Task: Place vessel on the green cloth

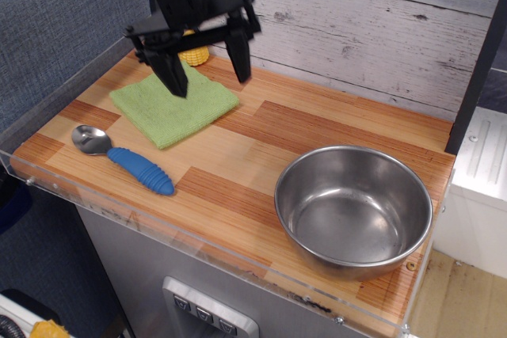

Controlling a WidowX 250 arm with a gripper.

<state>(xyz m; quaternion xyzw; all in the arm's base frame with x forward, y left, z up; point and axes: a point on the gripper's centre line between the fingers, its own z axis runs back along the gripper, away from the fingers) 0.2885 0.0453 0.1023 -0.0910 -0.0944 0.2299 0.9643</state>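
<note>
Next, my gripper grabs the steel bowl by its rim (283, 187), to set the bowl on the green cloth (162, 107).
The vessel (353, 210) is a large shiny steel bowl. It stands upright and empty at the front right of the wooden counter. The green cloth (162, 107) lies flat at the back left. My gripper (208, 74) is black and hangs open and empty above the cloth's right part, fingers pointing down and spread wide. One fingertip (177, 85) is over the cloth, the other (241, 70) is over the wood to the right of it. The gripper is far to the left of the vessel.
A metal spoon with a blue handle (127, 161) lies near the front left edge. A small yellow toy corn (194, 55) sits behind the gripper by the plank wall. A clear rim (198, 244) runs along the counter's front edge. Bare wood lies between cloth and bowl.
</note>
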